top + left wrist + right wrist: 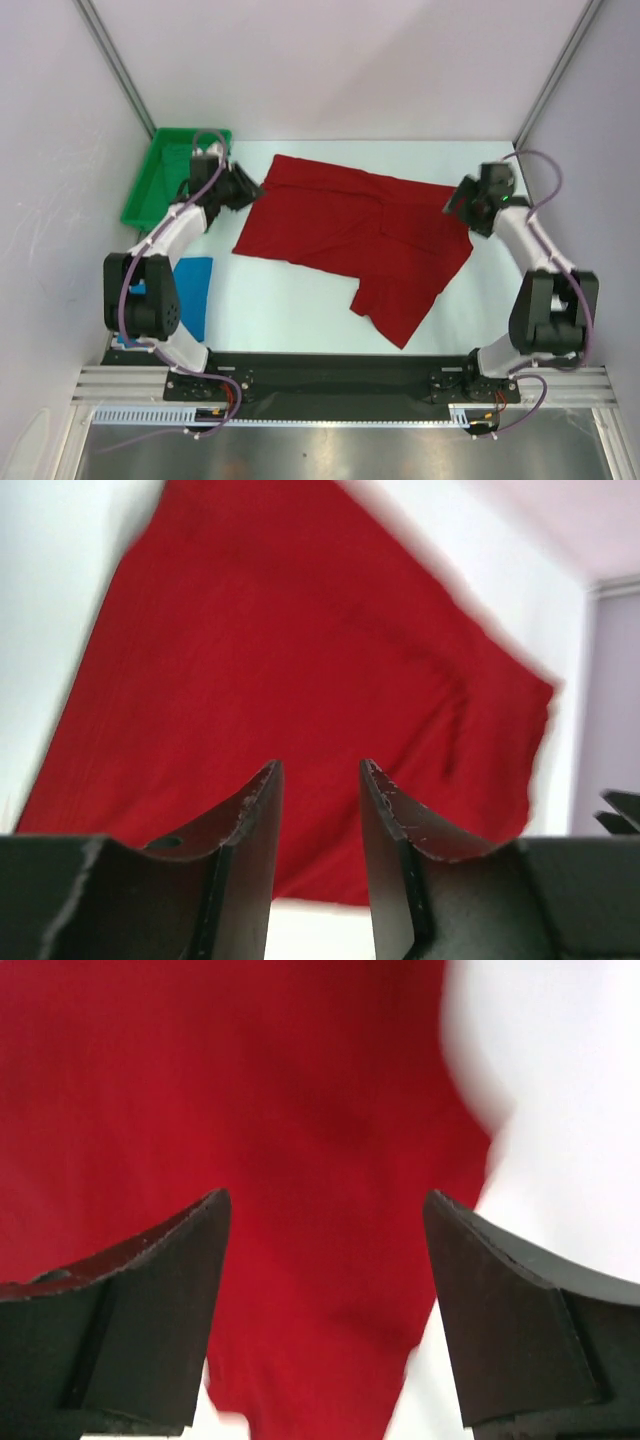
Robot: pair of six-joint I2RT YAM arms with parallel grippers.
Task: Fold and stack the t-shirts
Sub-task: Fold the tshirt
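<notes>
The robot should next use its left gripper to grab the red t-shirt's near corner, closest to the blue t-shirt (192, 292), and so fold the red t-shirt's near edge up to about its middle.
The deep red t-shirt (355, 235) lies spread, partly folded, across the middle of the white table. It also shows in the left wrist view (300, 660) and the right wrist view (250, 1110). The bright blue t-shirt (192, 292) lies folded at the near left, partly hidden by the left arm. My left gripper (252, 187) is open and empty at the red shirt's far left edge (316, 770). My right gripper (455, 205) is open and empty over the shirt's right edge (327, 1200).
A green bin (170, 178) stands at the far left, behind the left arm. Metal frame posts rise at both back corners. Bare white table (290, 315) lies in front of the red shirt and along its far side.
</notes>
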